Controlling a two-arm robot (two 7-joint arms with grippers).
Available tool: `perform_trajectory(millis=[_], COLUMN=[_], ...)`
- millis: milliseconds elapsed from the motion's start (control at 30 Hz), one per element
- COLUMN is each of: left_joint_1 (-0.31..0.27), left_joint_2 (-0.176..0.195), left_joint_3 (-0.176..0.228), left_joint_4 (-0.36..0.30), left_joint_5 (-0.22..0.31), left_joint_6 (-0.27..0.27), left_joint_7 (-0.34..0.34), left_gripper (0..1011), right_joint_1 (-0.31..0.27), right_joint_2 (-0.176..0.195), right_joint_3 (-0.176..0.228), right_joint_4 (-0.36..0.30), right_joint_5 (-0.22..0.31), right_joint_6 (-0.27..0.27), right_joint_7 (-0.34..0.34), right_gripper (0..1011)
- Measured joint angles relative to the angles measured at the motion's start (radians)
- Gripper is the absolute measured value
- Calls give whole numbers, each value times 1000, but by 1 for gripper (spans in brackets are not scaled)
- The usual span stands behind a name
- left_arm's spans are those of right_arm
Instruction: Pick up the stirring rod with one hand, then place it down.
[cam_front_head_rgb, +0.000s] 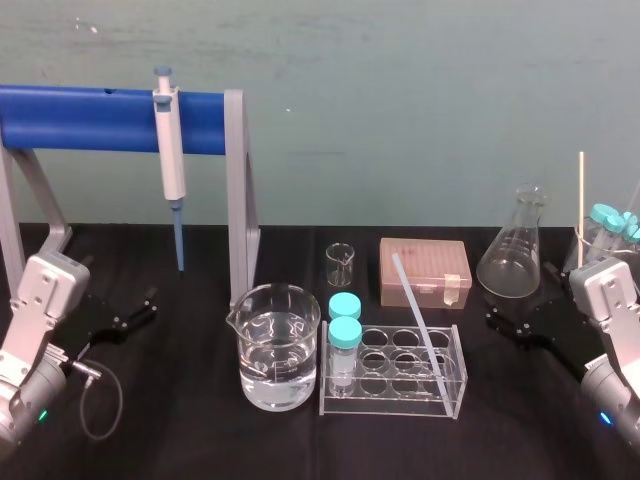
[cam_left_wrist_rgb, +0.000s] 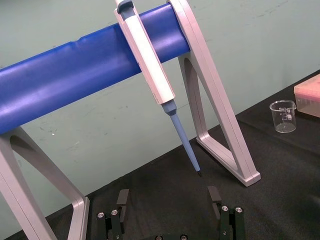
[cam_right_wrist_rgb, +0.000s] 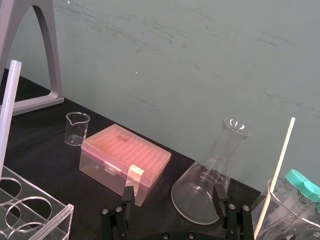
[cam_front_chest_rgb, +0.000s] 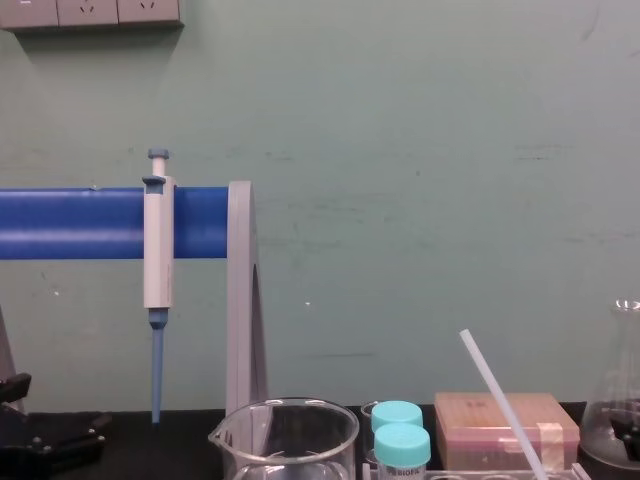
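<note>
The stirring rod's lower end is inside the clear tube rack (cam_right_wrist_rgb: 35, 212), so my right gripper should next grab the rod by its exposed upper shaft (cam_right_wrist_rgb: 8, 102).
The stirring rod (cam_front_head_rgb: 420, 315), white and translucent, leans in the clear tube rack (cam_front_head_rgb: 455, 400) at table centre, its upper end tilted back and to the left. It also rises from the rack in the chest view (cam_front_chest_rgb: 497, 397) and along the edge of the right wrist view (cam_right_wrist_rgb: 10, 102). My right gripper (cam_front_head_rgb: 515, 322) hovers above the black table to the right of the rack, open and empty, its fingers (cam_right_wrist_rgb: 221, 194) spread before the flask. At far left my left gripper (cam_front_head_rgb: 135, 310) lies open and empty below the pipette, fingers (cam_left_wrist_rgb: 122, 199) wide apart.
A white-and-blue pipette (cam_front_head_rgb: 169, 150) hangs on the blue-barred stand (cam_front_head_rgb: 236, 190). A water beaker (cam_front_head_rgb: 279, 345), a small beaker (cam_front_head_rgb: 340, 263), a pink box (cam_front_head_rgb: 424, 270) and a flask (cam_front_head_rgb: 515, 250) surround the rack, and two teal-capped tubes (cam_front_head_rgb: 345, 335) stand in it. A thin cream stick (cam_front_head_rgb: 580, 195) stands at far right.
</note>
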Motion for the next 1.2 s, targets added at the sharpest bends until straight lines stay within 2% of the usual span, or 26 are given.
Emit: perform_trajectory(millis=[767, 967, 1067, 1133, 1167, 1200], left_joint_1=[0, 0, 0, 0, 0, 0], left_joint_2=[0, 0, 0, 0, 0, 0], left_joint_3=[0, 0, 0, 0, 0, 0], left_joint_4=[0, 0, 0, 0, 0, 0], left_joint_5=[0, 0, 0, 0, 0, 0], left_joint_6=[0, 0, 0, 0, 0, 0], left_joint_7=[0, 0, 0, 0, 0, 0], left_gripper=[1000, 1000, 1000, 1000, 1000, 1000], right_joint_1=[0, -2, -7, -11, -12, -12], right_joint_2=[0, -2, 1, 6, 8, 12], right_joint_3=[0, 28, 63, 96, 105, 127], right_joint_4=[0, -11, -41, -73, -83, -106], right_joint_5=[0, 15, 79, 156, 177, 235], right_joint_6=[0, 12, 42, 86, 101, 144], right_joint_7=[0, 19, 68, 124, 140, 185], right_gripper=[1002, 1002, 1003, 1002, 1003, 1002])
